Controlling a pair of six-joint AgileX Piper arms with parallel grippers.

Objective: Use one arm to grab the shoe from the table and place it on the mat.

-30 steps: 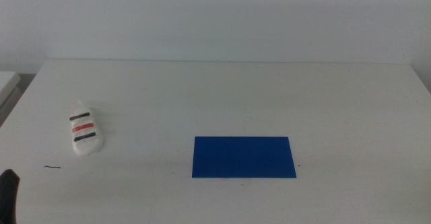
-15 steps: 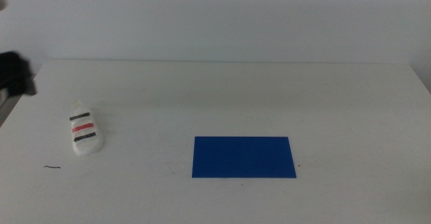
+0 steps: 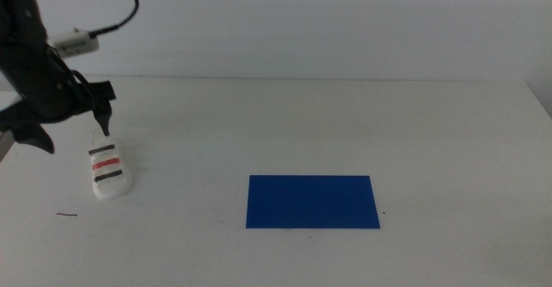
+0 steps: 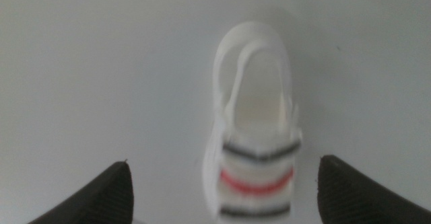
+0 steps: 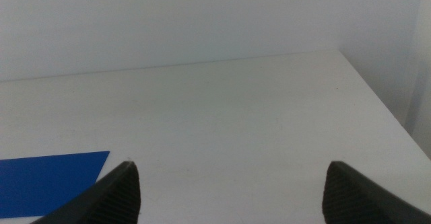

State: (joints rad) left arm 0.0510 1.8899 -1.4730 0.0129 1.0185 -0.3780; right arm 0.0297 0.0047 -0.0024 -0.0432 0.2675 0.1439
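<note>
The left gripper grabs the shoe across its narrow middle (image 3: 103,153) next, since the shoe is too long for my fingers from heel to rounded toe (image 3: 113,190).
The white shoe (image 3: 109,168), with two black straps and a red one between, lies on the white table (image 3: 345,123) at the left. My left gripper (image 3: 71,132) hangs open just above and behind the shoe's heel end, on the dark arm (image 3: 34,71) coming in from the upper left. In the left wrist view the shoe (image 4: 256,157) lies between and beyond the spread jaws of the left gripper (image 4: 223,162), not touched. The blue mat (image 3: 312,201) lies flat at the table's middle front, bare. My right gripper (image 5: 230,167) is open and empty, out of the middle view.
A small dark thread-like mark (image 3: 67,214) lies on the table in front of the shoe. The right wrist view shows a corner of the mat (image 5: 47,180) and the table's far right edge (image 5: 377,96). A pale wall stands behind the table.
The left arm has swung in from the left edge and come down over the shoe's far end. The shoe and the mat have not moved.
</note>
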